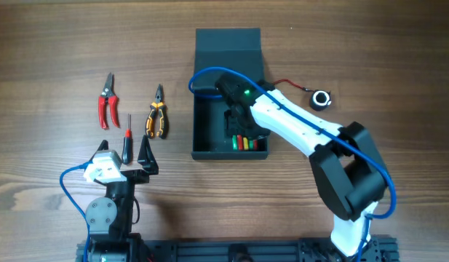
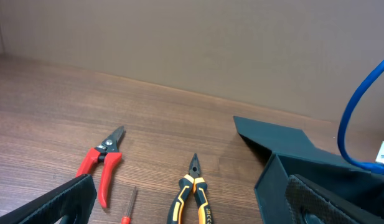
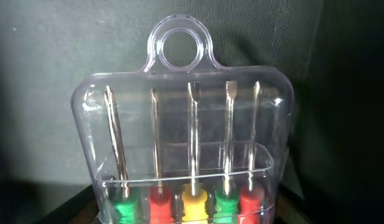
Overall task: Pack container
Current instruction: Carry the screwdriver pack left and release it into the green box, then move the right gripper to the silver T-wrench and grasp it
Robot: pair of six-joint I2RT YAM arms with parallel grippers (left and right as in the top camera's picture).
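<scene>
My right gripper is holding the screwdriver case inside the container's sides, with the case's ring close over the bottom of the container. It needs to let go of the case now.
The dark teal-grey container stands open at the table's middle, its lid folded back behind it. My right gripper reaches down inside it, shut on a clear plastic case of small screwdrivers with green, red and yellow handles. The case fills the right wrist view against the container's dark inner wall. My left gripper is open and empty, raised over the table to the container's left. In the left wrist view the container's corner shows at the right.
Left of the container lie red pruning shears, yellow-black pliers and a thin red screwdriver, the screwdriver below my left fingers. They also show in the left wrist view: shears, pliers. A black round part on a red wire lies right.
</scene>
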